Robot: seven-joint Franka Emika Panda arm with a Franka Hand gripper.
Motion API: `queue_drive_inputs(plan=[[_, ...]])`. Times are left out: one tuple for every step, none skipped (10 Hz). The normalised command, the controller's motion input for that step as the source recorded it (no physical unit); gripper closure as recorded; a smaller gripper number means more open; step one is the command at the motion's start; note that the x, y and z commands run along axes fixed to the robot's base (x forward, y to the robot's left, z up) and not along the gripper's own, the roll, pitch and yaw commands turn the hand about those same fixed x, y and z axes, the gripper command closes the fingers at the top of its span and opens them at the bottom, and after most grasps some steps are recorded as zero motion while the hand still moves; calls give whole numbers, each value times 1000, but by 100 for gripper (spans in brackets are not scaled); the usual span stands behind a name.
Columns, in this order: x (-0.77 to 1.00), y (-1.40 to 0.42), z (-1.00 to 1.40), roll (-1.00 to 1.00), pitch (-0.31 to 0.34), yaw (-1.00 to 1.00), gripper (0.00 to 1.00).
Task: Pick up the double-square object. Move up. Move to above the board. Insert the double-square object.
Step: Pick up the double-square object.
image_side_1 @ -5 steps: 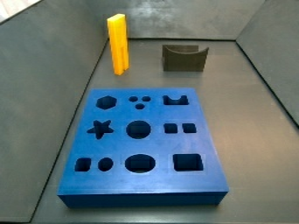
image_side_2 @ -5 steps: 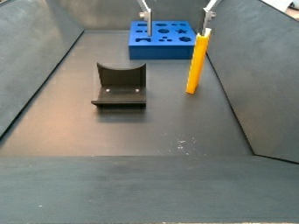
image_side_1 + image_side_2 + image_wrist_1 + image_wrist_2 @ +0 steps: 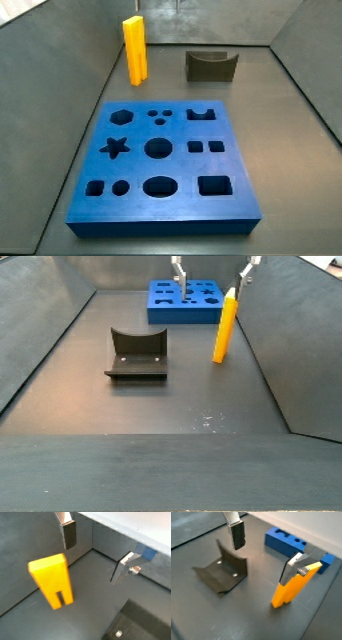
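My gripper picks up the yellow-orange bar by its solid top end (image 3: pixel 134 22) next, so that the bar's split end goes into the board.
The double-square object (image 3: pixel 226 326) is a tall yellow-orange bar standing upright on the dark floor, its split end down (image 3: pixel 56 582); it also shows in a side view (image 3: pixel 134 48). The blue board (image 3: pixel 83 170) with its cut-out holes lies flat, and a side view shows it behind the bar (image 3: pixel 163 313). My gripper (image 3: pixel 214 266) hangs open above the floor with nothing between its fingers. In a wrist view one finger (image 3: pixel 293 566) stands right by the bar's top (image 3: pixel 294 587) and the other finger (image 3: pixel 236 534) is over the fixture's side.
The fixture (image 3: pixel 136 354), a dark L-shaped bracket on a base plate, stands on the floor beside the bar (image 3: pixel 210 66). Sloping grey walls (image 3: pixel 287 336) enclose the floor on both sides.
The gripper's fingers have shifted slightly sideways toward the yellow bar. The bar, board and fixture have not moved.
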Motion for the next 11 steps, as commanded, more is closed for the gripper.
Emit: queue_drive_inputs(plan=[[-157, -394, -217, 149, -84, -500, 0], [-166, -380, -223, 144, -79, -509, 0], [-189, -369, -214, 146, -70, -503, 0], [-269, -340, -211, 156, -53, -474, 0], [-460, -237, -129, 110, -3, -297, 0], [-340, -151, -94, 116, 0, -140, 0], [-314, -174, -237, 209, -4, -43, 0], [-223, -126, -317, 183, -30, -43, 0], [-60, 0, 0, 0, -56, 0, 0], [0, 0, 0, 0, 16, 0, 0], [0, 0, 0, 0, 0, 0, 100]])
